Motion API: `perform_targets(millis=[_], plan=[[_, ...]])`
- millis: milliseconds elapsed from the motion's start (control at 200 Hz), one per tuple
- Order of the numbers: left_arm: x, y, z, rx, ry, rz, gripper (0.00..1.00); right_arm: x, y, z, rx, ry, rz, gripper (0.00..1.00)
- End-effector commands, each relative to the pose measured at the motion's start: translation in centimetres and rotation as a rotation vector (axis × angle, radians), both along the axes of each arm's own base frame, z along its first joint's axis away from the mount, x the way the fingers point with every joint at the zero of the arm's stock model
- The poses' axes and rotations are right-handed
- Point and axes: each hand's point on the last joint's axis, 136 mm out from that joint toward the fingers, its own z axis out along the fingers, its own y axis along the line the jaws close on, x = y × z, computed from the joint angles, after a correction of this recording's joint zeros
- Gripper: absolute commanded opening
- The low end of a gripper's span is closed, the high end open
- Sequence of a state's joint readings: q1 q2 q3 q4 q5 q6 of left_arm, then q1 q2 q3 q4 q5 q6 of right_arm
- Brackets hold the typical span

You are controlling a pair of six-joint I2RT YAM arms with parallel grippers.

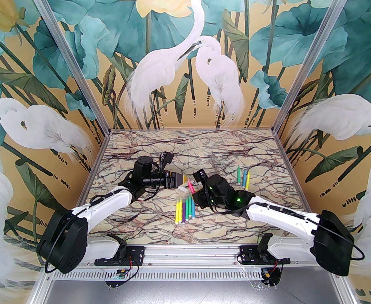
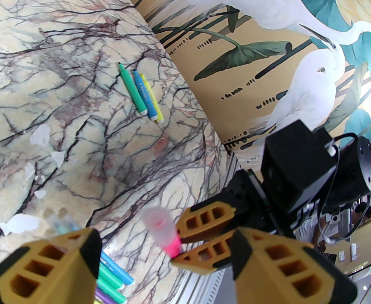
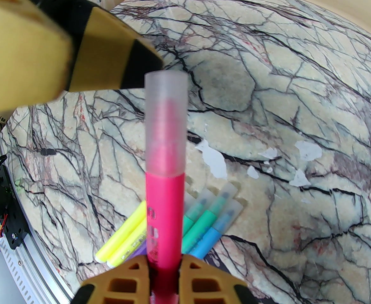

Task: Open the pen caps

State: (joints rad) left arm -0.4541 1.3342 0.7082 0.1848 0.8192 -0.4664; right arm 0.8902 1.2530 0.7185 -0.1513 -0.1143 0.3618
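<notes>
My left gripper next needs to take hold of the pink pen's see-through cap to open the pen, away from the pen's body that my right gripper holds.
My right gripper (image 3: 165,275) is shut on the body of a pink pen (image 3: 165,214) and holds it up off the table. Its pale, see-through cap (image 3: 165,122) is on and points away from the wrist. In the left wrist view the cap (image 2: 158,222) sits between the spread fingers of my open left gripper (image 2: 165,249), touching neither. From above, the left gripper (image 1: 185,180) faces the right gripper (image 1: 194,191) with the pink pen (image 1: 191,185) between them. Several capped pens (image 1: 185,208) lie side by side just below.
A green, a blue and a yellow pen (image 1: 243,176) lie together at the right back of the marble table (image 1: 134,214), their tips bare (image 2: 141,90). White peeled patches (image 3: 215,160) mark the tabletop. Printed walls close in three sides.
</notes>
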Motion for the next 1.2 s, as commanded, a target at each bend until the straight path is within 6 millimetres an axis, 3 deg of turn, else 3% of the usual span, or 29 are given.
perform_targets(millis=[0,460,1195], plan=[[0.1,-0.9,1.4,-0.042,-0.017,-0.038,0.68,0.1,1.6,1.7,0.039,-0.036,0.045,0.13],[-0.2,-1.5,1.8,-0.065,-0.010,-0.062,0.54,0.4,3.0,2.3,0.044,-0.052,0.071,0.13],[-0.5,-1.6,1.8,-0.080,0.008,-0.073,0.20,0.4,2.8,3.4,0.058,-0.083,0.060,0.13]])
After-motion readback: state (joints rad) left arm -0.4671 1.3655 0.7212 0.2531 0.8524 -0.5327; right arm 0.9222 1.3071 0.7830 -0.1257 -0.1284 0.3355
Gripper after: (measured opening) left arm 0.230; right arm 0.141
